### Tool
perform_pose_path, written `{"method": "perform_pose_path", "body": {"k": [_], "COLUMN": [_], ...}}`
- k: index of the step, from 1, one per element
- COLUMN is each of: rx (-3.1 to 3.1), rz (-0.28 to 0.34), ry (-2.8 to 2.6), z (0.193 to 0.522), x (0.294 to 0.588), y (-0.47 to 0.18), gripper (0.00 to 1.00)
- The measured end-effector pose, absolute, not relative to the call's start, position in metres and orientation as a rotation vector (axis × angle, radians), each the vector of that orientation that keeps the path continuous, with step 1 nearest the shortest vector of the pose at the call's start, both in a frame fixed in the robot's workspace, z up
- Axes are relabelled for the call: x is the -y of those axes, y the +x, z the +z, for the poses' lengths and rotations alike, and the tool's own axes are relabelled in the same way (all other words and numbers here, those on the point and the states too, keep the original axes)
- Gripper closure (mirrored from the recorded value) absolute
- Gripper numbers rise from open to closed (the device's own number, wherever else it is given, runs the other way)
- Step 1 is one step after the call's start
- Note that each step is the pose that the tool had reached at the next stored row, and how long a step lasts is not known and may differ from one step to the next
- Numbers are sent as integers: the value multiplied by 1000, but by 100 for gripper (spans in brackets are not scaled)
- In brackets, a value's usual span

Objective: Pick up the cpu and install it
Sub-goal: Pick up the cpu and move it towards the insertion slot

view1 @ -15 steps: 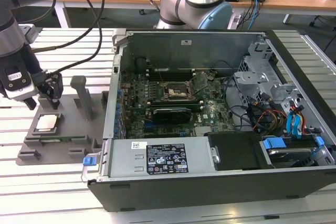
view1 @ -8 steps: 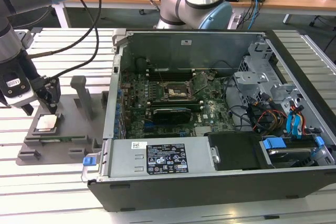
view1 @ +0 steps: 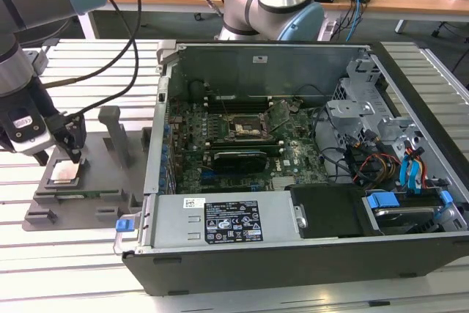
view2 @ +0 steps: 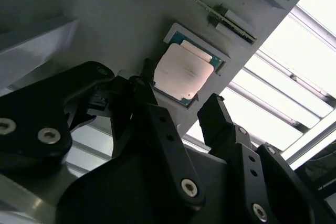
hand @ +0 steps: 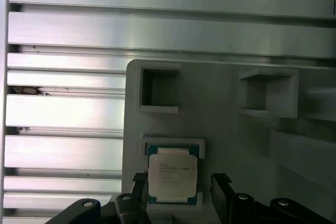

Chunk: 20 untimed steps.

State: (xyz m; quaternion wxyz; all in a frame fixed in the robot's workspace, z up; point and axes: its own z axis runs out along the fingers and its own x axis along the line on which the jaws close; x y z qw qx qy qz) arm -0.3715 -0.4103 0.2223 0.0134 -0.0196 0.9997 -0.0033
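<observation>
The cpu (view1: 66,172) needs to be installed in the socket on the motherboard (view1: 246,127), so my gripper should next grab it by its opposite long edges.
The cpu (view1: 66,172) lies flat in a shallow pocket of the grey fixture plate (view1: 44,214) at the exterior view's left. Its pale metal top shows in both wrist views, cpu (view2: 184,72) and cpu (hand: 172,174). My gripper (view1: 58,157) hangs just above it, open, with one black finger on each side of the chip. In the first wrist view one finger (hand: 139,182) is close to the chip's edge and the other finger (hand: 219,182) stands a little apart from it. Nothing is held.
An open computer case (view1: 293,247) fills the middle and the exterior view's right, with the black socket frame (view1: 248,128) on its green motherboard. Upright posts (view1: 113,133) rise from the fixture plate beside the gripper. The ribbed aluminium table (hand: 63,114) lies under everything.
</observation>
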Motion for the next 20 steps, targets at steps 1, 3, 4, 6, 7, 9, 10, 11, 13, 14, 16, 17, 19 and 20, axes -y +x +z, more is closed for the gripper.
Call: {"method": "perform_pose_path", "body": {"k": [1,3,4,6,7,9,10,11,13,14,16,17,19,20], "rx": [-3114,-3114,-3114,-3114,-3114,-3114,-3114,-3114,-3114,-3114,-3114,-3114,-3114,-3114], "rz": [-10,-10,-10,-10,-10,-10,-10,-10,-10,-11,-17,-18,-19,-19], "ry": [-61,-61,-61,-61,-62,-62,-63,-63,-63,-63,-64,-65,-69,-71], "z": [222,220,220,219,218,215,213,212,209,206,200,198,195,193], "x": [410,410,410,410,410,410,410,410,410,410,410,410,410,410], "y": [-372,-373,-374,-375,-376,-377,-377,-377,-377,-377,-377,-377,-376,-376], "gripper": [40,40,40,40,40,40,40,40,40,40,40,40,40,40]}}
